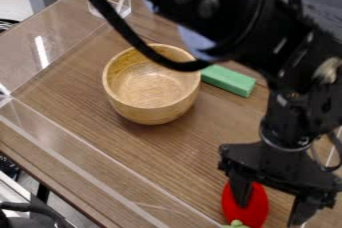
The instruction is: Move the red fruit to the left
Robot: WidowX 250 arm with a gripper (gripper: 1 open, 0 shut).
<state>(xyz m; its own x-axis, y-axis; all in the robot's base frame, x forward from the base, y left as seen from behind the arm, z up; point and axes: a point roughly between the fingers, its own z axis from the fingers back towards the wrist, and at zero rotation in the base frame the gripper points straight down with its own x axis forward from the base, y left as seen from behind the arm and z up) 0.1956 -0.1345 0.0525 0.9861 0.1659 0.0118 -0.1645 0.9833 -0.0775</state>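
My gripper grabs the red fruit's matte red body (pixel 246 198) next. That leaves its green cap free as the fruit moves.
The red fruit (pixel 242 208) lies near the front right edge of the wooden table, matte red with a bit of green cap at its lower edge, partly hidden by my gripper. My gripper (pixel 277 198) hangs directly over it, open, one finger (pixel 242 190) in front of the fruit and the other finger to its right. The fruit rests on the table between the fingers, and I cannot tell whether they touch it.
A wooden bowl (pixel 152 82) sits left of centre. A flat green block (pixel 229 79) lies just right of the bowl. Clear plastic walls (pixel 54 132) ring the table. The black arm (pixel 254 22) crosses the upper right of the view.
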